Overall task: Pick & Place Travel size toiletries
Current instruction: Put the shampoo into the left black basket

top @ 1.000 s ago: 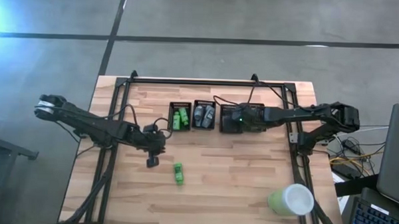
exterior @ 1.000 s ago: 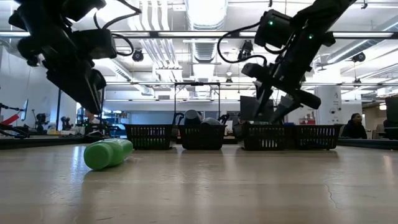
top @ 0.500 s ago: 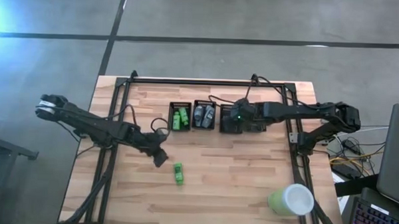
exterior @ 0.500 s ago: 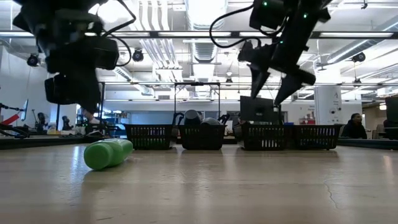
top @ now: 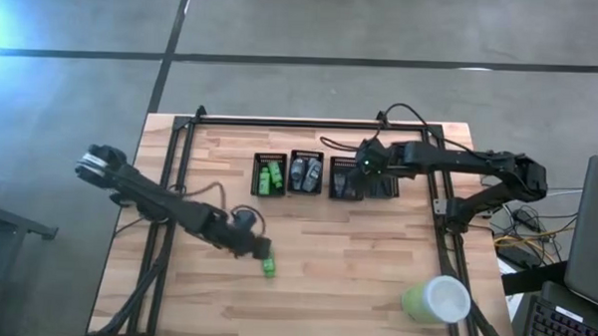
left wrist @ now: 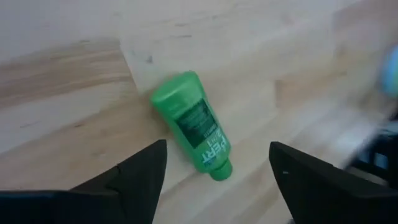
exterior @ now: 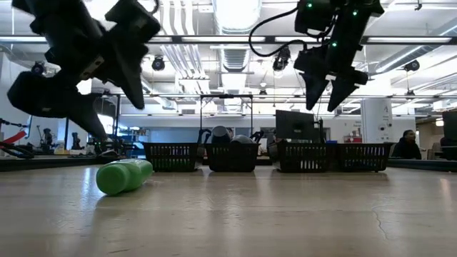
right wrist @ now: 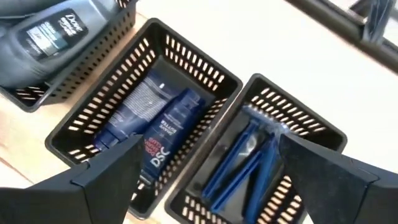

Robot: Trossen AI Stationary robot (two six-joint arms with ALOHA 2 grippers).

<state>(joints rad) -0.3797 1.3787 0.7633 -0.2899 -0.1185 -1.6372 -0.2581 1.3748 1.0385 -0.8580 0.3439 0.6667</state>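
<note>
My left gripper should next place the green bottle in the bin with the green bottles, so it should grab the bottle by its labeled body [top: 269,268] [left wrist: 204,131].
A green bottle [top: 268,266] lies on its side on the wooden table, near the middle. My left gripper [top: 259,250] hovers open just above and to the left of it. In the left wrist view the bottle [left wrist: 191,126] shows ahead between the two spread fingers, untouched. Four black mesh bins stand in a row at the far side. They hold green bottles [top: 270,177], grey bottles [top: 305,172], blue tubes [right wrist: 158,124] and blue razors [right wrist: 249,155]. My right gripper [top: 364,167] hangs open above the two right bins, with nothing between its fingers.
A large pale green cup [top: 436,300] stands upright at the near right corner. Black frame rails [top: 169,183] run along the table's left, right and far edges. Bare wood lies between the bins and the near edge.
My left gripper has swung toward the near right, down toward the green bottle, and has opened. My right gripper has risen from the right bins and drawn a little toward the far edge. The green bottle has stayed where it was.
</note>
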